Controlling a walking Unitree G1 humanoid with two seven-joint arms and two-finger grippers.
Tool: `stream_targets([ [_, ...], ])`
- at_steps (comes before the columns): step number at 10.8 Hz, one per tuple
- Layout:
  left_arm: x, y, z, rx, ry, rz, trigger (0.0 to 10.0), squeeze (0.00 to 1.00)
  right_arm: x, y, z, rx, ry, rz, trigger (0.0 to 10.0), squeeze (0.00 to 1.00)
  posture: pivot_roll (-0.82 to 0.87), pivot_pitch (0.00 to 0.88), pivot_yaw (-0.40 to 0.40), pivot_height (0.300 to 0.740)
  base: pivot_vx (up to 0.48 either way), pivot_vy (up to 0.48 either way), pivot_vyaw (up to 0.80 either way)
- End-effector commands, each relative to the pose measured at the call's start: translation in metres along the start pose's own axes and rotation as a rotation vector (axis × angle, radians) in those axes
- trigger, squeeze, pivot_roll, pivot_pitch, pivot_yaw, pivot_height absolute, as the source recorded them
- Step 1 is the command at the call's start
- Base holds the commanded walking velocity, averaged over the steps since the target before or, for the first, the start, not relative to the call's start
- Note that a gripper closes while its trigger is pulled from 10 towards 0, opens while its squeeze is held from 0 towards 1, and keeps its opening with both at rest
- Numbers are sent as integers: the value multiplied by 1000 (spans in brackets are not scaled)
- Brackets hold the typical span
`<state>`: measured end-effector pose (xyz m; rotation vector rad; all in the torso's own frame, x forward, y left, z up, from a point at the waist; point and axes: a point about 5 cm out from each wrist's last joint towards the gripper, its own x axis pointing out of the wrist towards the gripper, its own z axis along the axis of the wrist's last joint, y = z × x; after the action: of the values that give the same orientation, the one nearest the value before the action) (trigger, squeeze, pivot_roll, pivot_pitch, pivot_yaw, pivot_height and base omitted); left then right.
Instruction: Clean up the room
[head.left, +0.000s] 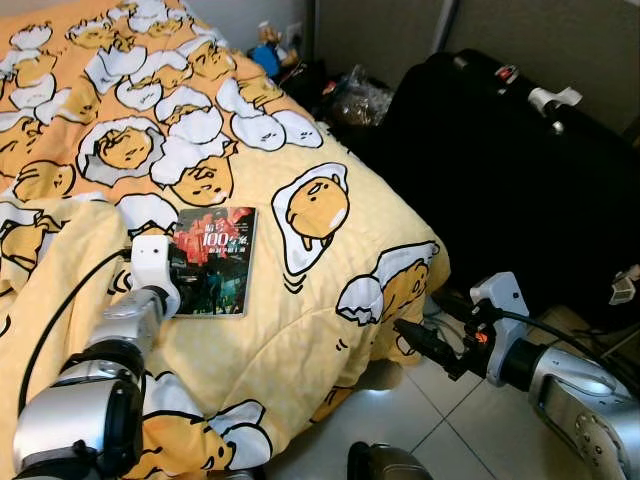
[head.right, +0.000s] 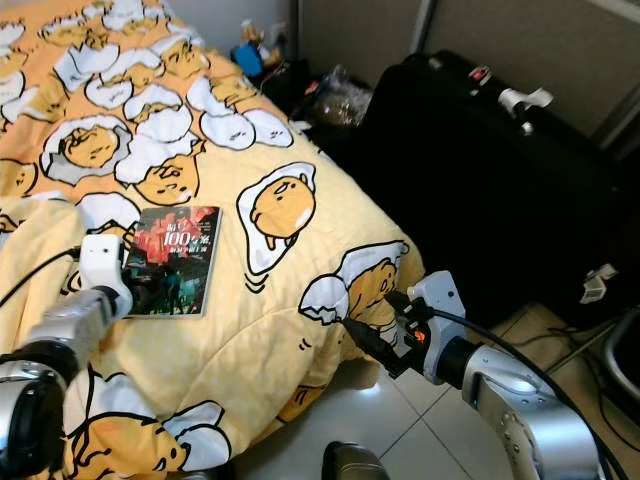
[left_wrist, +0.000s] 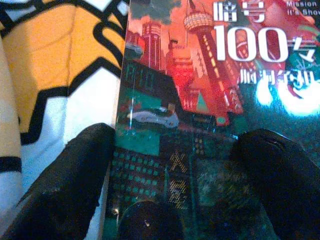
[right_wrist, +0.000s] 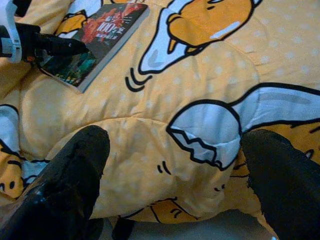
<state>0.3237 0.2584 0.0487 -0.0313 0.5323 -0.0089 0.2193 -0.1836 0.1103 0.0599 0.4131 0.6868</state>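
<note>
I should grab the book's thin spine (left_wrist: 116, 112) with my left gripper next. The book's broad cover is wider than the open fingers.
A paperback book (head.left: 218, 258) with a red and teal city cover and "100" on it lies flat on the yellow egg-print blanket (head.left: 300, 300). My left gripper (head.left: 188, 280) is open at the book's near left corner. In the left wrist view one finger (left_wrist: 70, 180) is over the blanket beside the book's edge and the other finger (left_wrist: 280, 175) is over the cover (left_wrist: 200, 90). My right gripper (head.left: 412, 335) is open with nothing between its fingers. It hovers beside the bed's near right corner, above the floor, pointing at the blanket (right_wrist: 200, 80).
A large black suitcase (head.left: 520, 170) stands right of the bed. Small toys (head.left: 268, 48) and a plastic bag (head.left: 355, 100) crowd the gap by the far wall. Pale tiled floor (head.left: 440, 420) lies below the bed corner, with a dark object (head.left: 385, 462) at its near edge.
</note>
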Motion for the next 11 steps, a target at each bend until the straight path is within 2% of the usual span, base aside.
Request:
stream_targets([
  [1, -3, -4, -23, -22, 91, -54, 10000, 0, -4, -1, 0, 2, 4, -5, 10000, 0, -296, 191, -6, 740, 0, 0, 0],
  [2, -4, -7, -24, -63, 91, -159, 10000, 0, 0, -3, 2, 5, 6, -5, 10000, 0, -279, 183, -8, 740, 0, 0, 0],
  [4, -7, -1, -15, -149, 42, -233, 10000, 0, 10, -6, 5, 1, -2, -5, 10000, 0, -240, 163, -6, 740, 0, 0, 0],
  [6, -10, 8, -6, -263, -9, -218, 10000, 0, 17, -8, 7, -3, -17, -11, 10000, 0, -220, 147, 9, 740, 0, 0, 0],
  [7, -11, 13, -5, -298, -19, -201, 10000, 0, 20, -8, 7, -2, -23, -16, 10000, 0, -212, 139, 20, 740, 0, 0, 0],
  [8, -13, 17, -7, -370, -28, -185, 10000, 0, 25, -8, 6, 3, -37, -24, 10000, 0, -198, 123, 40, 740, 0, 0, 0],
  [9, -14, 18, -11, -360, -9, -179, 10000, 0, 29, -9, 5, 4, -43, -34, 10000, 0, -189, 118, 50, 740, 0, 0, 0],
  [10, -15, 20, -22, -210, 42, -128, 10000, 0, 37, -11, 3, -2, -39, -61, 10000, 0, -172, 111, 59, 740, 0, 0, 0],
  [11, -16, 24, -25, -162, 48, -67, 10000, 0, 44, -8, 4, 4, -51, -56, 10000, 0, -154, 112, 63, 740, 0, 0, 0],
])
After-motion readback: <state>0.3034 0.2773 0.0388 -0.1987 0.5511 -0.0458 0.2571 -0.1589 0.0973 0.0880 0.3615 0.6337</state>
